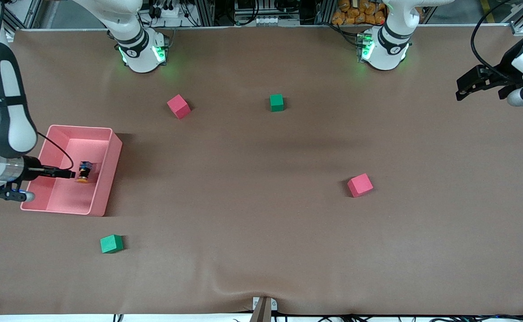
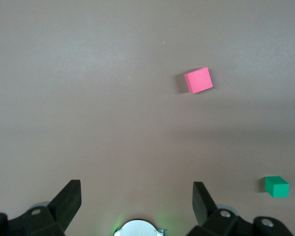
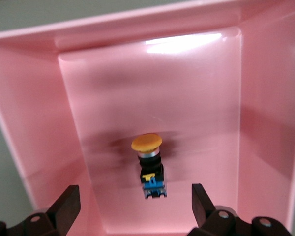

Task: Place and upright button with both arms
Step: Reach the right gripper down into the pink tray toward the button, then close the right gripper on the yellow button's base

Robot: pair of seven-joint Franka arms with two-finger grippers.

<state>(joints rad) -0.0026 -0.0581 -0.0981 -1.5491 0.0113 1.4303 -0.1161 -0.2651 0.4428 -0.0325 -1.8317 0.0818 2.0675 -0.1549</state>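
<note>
The robot's right gripper needs to move the button out of the pink tray and lay it on the table, so next it should grab the button by its black-and-blue body (image 1: 85, 170).
The button (image 1: 84, 172) lies on its side on the floor of a pink bin (image 1: 109, 156), its orange cap toward the front camera. In the right wrist view the button (image 3: 148, 167) shows an orange cap and a black-and-blue body. It rests just ahead of my right gripper (image 3: 133, 196). My right gripper (image 1: 70, 174) hangs above the bin and the button, open, fingers apart from it. My left gripper (image 1: 462, 88) is open and holds nothing, up over the left arm's end of the table. In its wrist view my left gripper (image 2: 135, 191) has table and part of a white arm base between its fingers.
A red cube (image 1: 179, 106) and a green cube (image 1: 276, 102) lie near the arm bases. Another red cube (image 1: 360, 185) sits mid-table toward the left arm's end. A green cube (image 1: 111, 243) lies nearer the front camera than the bin. The left wrist view shows a red cube (image 2: 198, 80) and a green cube (image 2: 277, 187).
</note>
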